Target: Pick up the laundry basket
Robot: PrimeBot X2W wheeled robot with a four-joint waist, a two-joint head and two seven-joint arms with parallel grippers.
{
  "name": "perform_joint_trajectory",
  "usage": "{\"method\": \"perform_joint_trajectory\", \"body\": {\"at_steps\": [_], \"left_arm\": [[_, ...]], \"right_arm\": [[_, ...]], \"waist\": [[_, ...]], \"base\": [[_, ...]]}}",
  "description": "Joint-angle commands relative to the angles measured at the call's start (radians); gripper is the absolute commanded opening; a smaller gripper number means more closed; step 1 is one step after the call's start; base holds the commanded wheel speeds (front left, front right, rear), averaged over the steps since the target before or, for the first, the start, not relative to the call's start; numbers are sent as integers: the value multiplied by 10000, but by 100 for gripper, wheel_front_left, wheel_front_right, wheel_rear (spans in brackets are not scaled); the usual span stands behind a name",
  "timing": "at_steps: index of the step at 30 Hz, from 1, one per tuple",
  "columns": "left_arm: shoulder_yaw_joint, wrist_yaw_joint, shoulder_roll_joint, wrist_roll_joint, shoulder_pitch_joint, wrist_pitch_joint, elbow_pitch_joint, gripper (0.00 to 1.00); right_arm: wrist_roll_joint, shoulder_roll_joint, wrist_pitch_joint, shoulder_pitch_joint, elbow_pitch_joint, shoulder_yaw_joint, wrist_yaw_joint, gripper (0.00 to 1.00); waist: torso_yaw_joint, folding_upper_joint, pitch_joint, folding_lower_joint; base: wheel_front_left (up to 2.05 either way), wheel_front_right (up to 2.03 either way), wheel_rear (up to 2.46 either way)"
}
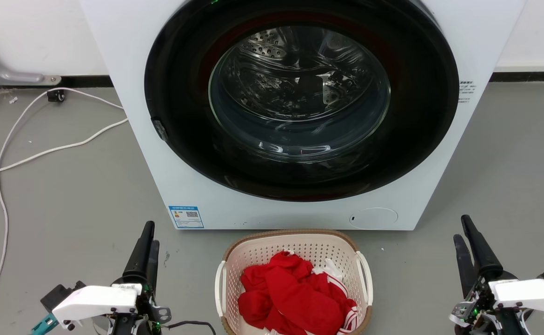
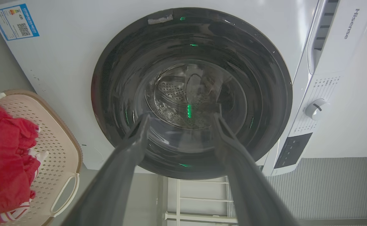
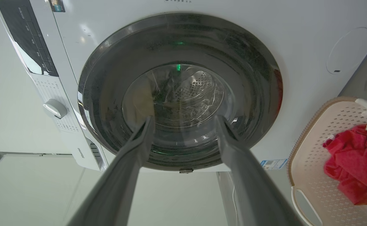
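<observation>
My left gripper grabs the basket's white side handle (image 1: 219,290) next, since red clothes (image 1: 295,293) lie loose in the laundry basket and risk tumbling out if it tips.
The laundry basket (image 1: 272,249) stands on the grey floor at the bottom centre of the head view, just in front of the washing machine. It is cream and perforated, with a brown rim and white side handles, and holds red clothes (image 1: 295,293). My left gripper (image 1: 151,235) hovers to the basket's left, open and empty, a gap of floor between them. On the basket's right my right gripper (image 1: 461,228) is also open and holds nothing. In the left wrist view the left gripper (image 2: 181,113) points at the machine door with the basket (image 2: 58,138) at the left edge. The right gripper (image 3: 184,118) faces the door too, with the basket (image 3: 315,138) at the right.
A white washing machine (image 1: 300,214) with a shut dark round glass door (image 1: 300,102) fills the space right behind the basket. A white cable (image 1: 44,151) snakes over the floor at the left. Bare grey floor lies on both sides of the basket.
</observation>
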Motion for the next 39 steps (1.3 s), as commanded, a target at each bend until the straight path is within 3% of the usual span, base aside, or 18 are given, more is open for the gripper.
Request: {"method": "perform_joint_trajectory", "body": {"at_steps": [1, 19, 28, 39], "left_arm": [[-76, -12, 33, 382, -134, -121, -272, 100], [-512, 173, 33, 4986, -14, -855, -728, 100], [-735, 406, 104, 6919, -32, -1174, -948, 100], [-1012, 622, 227, 8506, -6, -1499, -995, 100]], "right_arm": [[-427, -79, -132, -88, -236, 57, 0, 100], [-5822, 1, -832, 58, -674, 186, 0, 100], [-7565, 22, -1010, 166, -952, 262, 0, 100], [-9233, 30, -1021, 297, -1262, 354, 0, 100]], "waist": [[4, 0, -3, 0], [20, 0, 9, 0], [30, 0, 7, 0], [39, 0, -7, 0]], "base": [[0, 0, 0], [0, 0, 0], [0, 0, 0], [0, 0, 0]]}}
